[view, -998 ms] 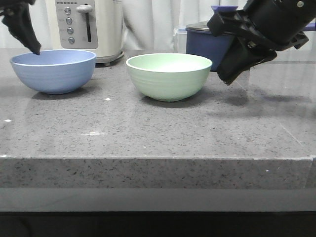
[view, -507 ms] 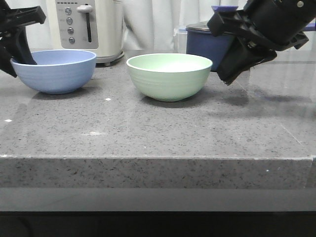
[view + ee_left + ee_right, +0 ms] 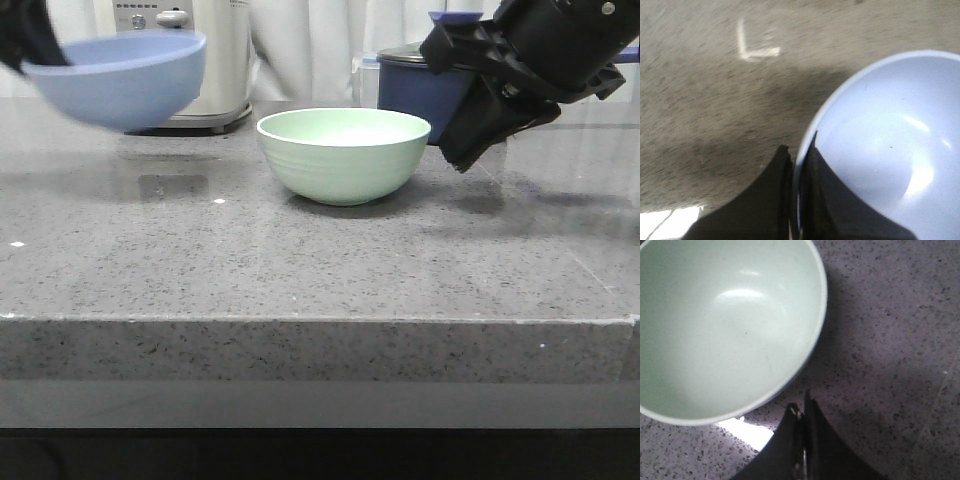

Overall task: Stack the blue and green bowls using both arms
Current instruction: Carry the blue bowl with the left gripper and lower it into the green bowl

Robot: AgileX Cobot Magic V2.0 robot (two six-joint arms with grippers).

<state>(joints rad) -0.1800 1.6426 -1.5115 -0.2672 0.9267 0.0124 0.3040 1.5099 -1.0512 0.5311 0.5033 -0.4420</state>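
Note:
The blue bowl (image 3: 120, 78) should stay in my left gripper until its bottom, which is off to one side, is over the green bowl (image 3: 343, 153). I should move it about 17 cm across, toward the green bowl, and lower it about 3 cm first, then let go.
The blue bowl (image 3: 120, 78) hangs tilted above the counter at the far left, lifted clear of its shadow. My left gripper (image 3: 28, 45) is shut on its rim; in the left wrist view the left gripper (image 3: 799, 152) pinches the blue bowl's (image 3: 880, 145) rim, one finger inside and one outside. The green bowl (image 3: 343, 153) stands upright on the counter in the middle. My right gripper (image 3: 462, 155) hovers just right of it, shut and empty; in the right wrist view the right gripper (image 3: 801, 412) is beside the green bowl's (image 3: 725, 325) rim, not touching.
A white appliance (image 3: 200, 60) stands at the back left behind the blue bowl. A dark navy lidded saucepan (image 3: 420, 85) stands at the back, behind my right arm. The grey stone counter's front edge (image 3: 320, 322) runs across the front view.
My left gripper went from above the blue bowl's rim to closed on it, then lifted the bowl off the counter, tilting it. The right arm and green bowl have not moved.

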